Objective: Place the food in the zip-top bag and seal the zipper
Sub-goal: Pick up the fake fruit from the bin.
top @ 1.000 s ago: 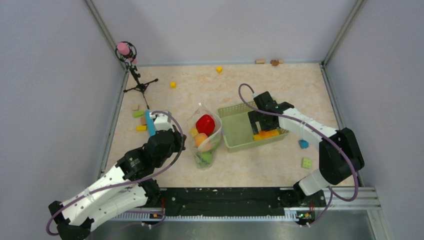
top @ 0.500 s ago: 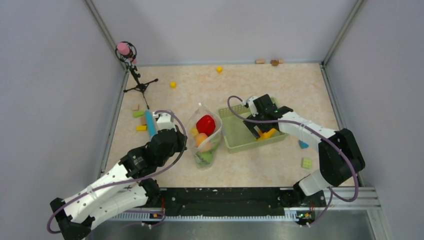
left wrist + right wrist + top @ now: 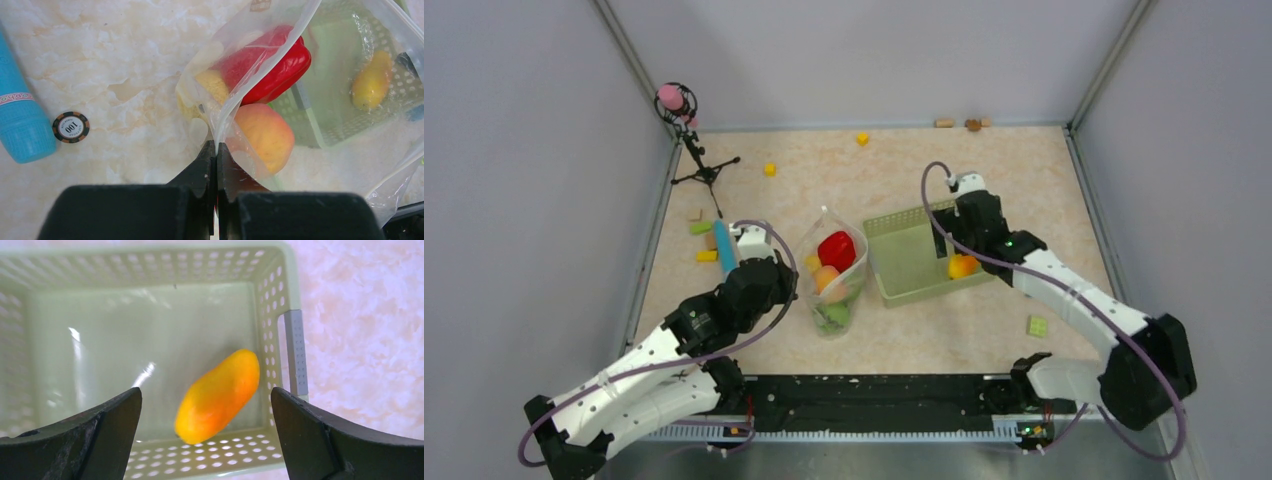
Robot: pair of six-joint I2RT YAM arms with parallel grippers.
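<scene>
My right gripper grabs the mango (image 3: pixel 962 266) across its narrow sides next, leaving its long ends free to place it lengthwise into the zip-top bag (image 3: pixel 849 285).
The clear zip-top bag (image 3: pixel 849 285) lies at the table's middle, holding a red pepper (image 3: pixel 836 248), a peach (image 3: pixel 825 279) and green pieces (image 3: pixel 834 315). My left gripper (image 3: pixel 786 287) is shut on the bag's mouth edge; in the left wrist view the gripper (image 3: pixel 216 146) pinches the thin whitish zipper (image 3: pixel 231 100) beside the pepper (image 3: pixel 272 65) and the peach (image 3: pixel 262 135). A yellow-orange mango (image 3: pixel 962 266) lies in the green basket (image 3: pixel 904 262). My right gripper (image 3: pixel 206 395) is open above the mango (image 3: pixel 220 392), not touching it.
A microphone stand (image 3: pixel 694 150) is at the back left. A blue tube (image 3: pixel 724 246), a poker chip (image 3: pixel 71 126) and coloured blocks (image 3: pixel 703 228) lie left of the bag. Yellow cubes (image 3: pixel 769 169) sit farther back, a green block (image 3: pixel 1037 325) at the right.
My right gripper has pulled back and up from the basket's inside toward its far right end, and the mango now lies free in the basket. The left arm has not moved.
</scene>
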